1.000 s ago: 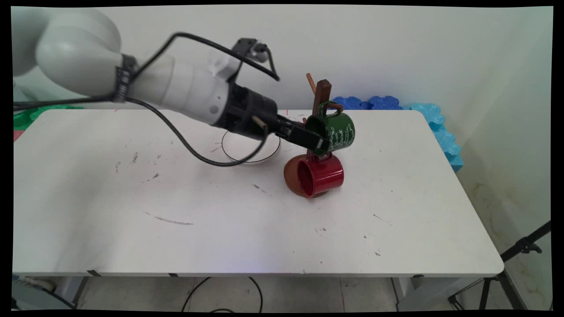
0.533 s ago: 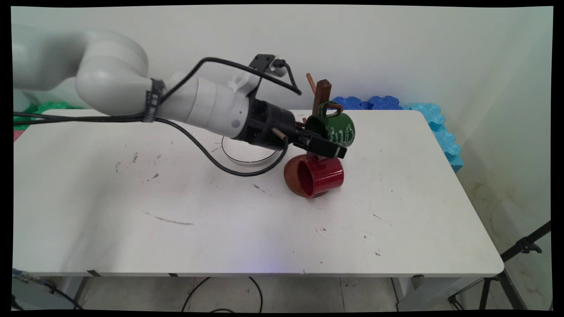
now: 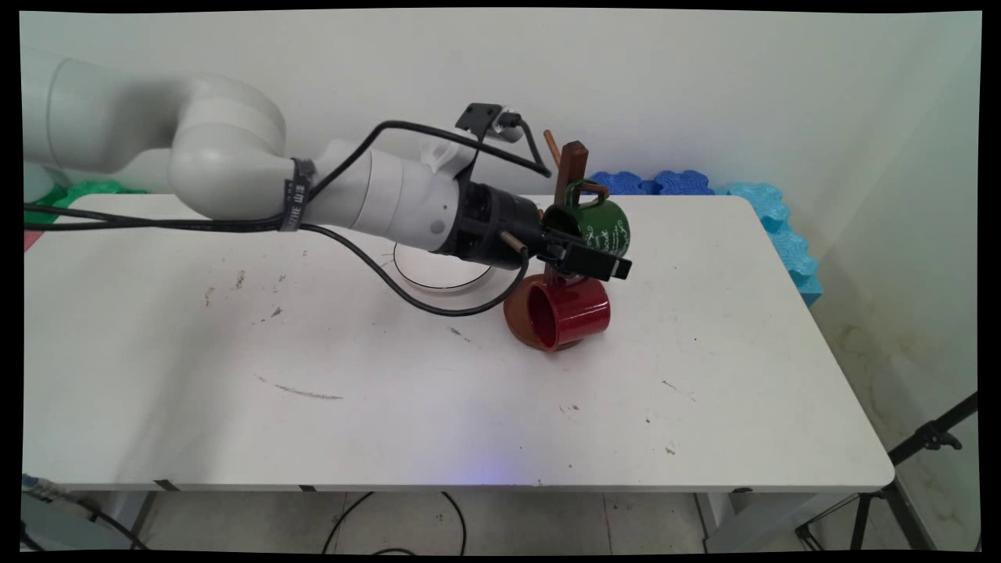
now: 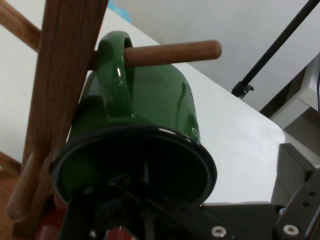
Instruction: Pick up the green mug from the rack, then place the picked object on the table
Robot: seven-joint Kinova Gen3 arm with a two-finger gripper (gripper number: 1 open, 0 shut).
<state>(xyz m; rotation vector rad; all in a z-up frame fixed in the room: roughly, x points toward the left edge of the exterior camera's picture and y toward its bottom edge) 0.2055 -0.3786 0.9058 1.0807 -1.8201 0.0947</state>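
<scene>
I should next grab the green mug by its lower rim (image 4: 186,199) with my gripper, so the green mug's handle (image 4: 114,80) stays free to slip off the peg.
A wooden mug tree (image 3: 571,168) stands at the back middle of the white table (image 3: 313,407). A dark green mug (image 3: 598,227) hangs by its handle on a peg (image 4: 175,52). Its mouth faces the hand camera. Below it a red mug (image 3: 567,313) hangs over the tree's brown round base (image 3: 516,317). My gripper (image 3: 606,259) is open at the green mug's (image 4: 160,100) rim. One finger (image 4: 297,195) lies outside, under the mug's wall. The other is dark against the mug's inside. The gripper (image 4: 200,212) holds nothing.
A white plate with a thin black rim lies on the table under my wrist. Blue foam tiles (image 3: 751,203) lie behind the table's far right corner and green ones (image 3: 86,190) at the far left. A black tripod (image 3: 923,446) stands off the right front.
The arm has reached further right, carrying the gripper from the green mug's near rim to beneath its wall. Both mugs have stayed on their pegs.
</scene>
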